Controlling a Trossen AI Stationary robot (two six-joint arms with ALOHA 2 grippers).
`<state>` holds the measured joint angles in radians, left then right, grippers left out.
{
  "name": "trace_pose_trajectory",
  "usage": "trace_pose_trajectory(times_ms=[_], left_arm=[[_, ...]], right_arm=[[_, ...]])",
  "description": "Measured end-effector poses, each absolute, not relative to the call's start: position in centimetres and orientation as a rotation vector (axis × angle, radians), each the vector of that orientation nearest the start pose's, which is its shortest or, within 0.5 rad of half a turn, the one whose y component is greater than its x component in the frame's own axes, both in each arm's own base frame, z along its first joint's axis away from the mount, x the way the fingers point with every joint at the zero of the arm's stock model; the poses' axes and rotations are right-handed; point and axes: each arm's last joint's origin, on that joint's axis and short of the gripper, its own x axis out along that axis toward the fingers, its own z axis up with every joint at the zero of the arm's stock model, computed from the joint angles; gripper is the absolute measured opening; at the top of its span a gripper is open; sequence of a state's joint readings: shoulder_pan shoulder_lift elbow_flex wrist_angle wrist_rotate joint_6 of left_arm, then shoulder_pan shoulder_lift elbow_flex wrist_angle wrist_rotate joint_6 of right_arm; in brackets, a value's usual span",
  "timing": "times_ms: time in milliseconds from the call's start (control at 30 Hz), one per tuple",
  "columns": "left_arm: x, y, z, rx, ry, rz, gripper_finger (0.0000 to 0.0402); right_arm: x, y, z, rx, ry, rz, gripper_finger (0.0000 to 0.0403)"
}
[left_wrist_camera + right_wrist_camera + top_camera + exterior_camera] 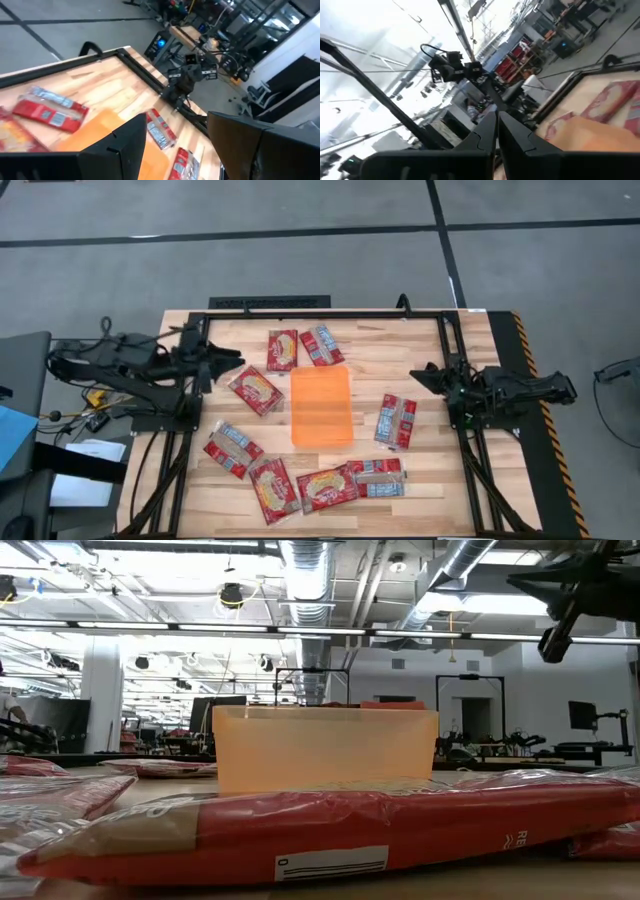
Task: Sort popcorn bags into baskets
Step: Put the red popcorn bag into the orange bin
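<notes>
The popcorn bag needs to be sorted into the orange basket [322, 407], so my left gripper should grip the bag by its long side edge [245, 400] next.
The orange basket [322, 407] sits at the table's middle and holds nothing; the low view shows its translucent wall [325, 748]. Several red popcorn bags lie flat around it: two by the far edge [282, 350] [322, 345], one left of the basket [255, 390], one right of it [396, 421], and several along the near edge [327, 487]; one of these fills the low view's foreground [350, 825]. My left gripper [228, 364] [176, 120] hovers open over the table's left side. My right gripper [420, 375] [496, 120] hovers shut over the right side.
A black metal frame [330, 311] runs along the table's far edge and down both sides. Bare wood [400, 355] lies between the far bags and the right arm. The right arm [580, 585] shows high in the low view.
</notes>
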<state>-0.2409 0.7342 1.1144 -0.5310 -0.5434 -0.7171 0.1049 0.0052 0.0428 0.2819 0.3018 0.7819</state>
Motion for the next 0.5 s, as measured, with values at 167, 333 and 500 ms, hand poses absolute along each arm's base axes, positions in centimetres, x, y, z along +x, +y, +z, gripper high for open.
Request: trace_pose_trajectory(times_ms=[167, 333, 500], left_arm=[[10.9, -1.1, 40.9, -0.654, 0.153, 0.405, 0.0204], [10.8, -1.2, 38.8, -0.635, 0.366, 0.451, 0.0233], [10.9, -0.9, 36.5, -0.624, 0.562, 0.670, 0.0263]], right_arm=[[8.7, -0.4, 21.7, 0.798, -0.405, -0.137, 0.0065], [8.6, -0.5, 23.9, 0.714, -0.304, -0.207, 0.0128], [9.5, -0.6, 25.7, 0.628, -0.125, -0.302, 0.0207]])
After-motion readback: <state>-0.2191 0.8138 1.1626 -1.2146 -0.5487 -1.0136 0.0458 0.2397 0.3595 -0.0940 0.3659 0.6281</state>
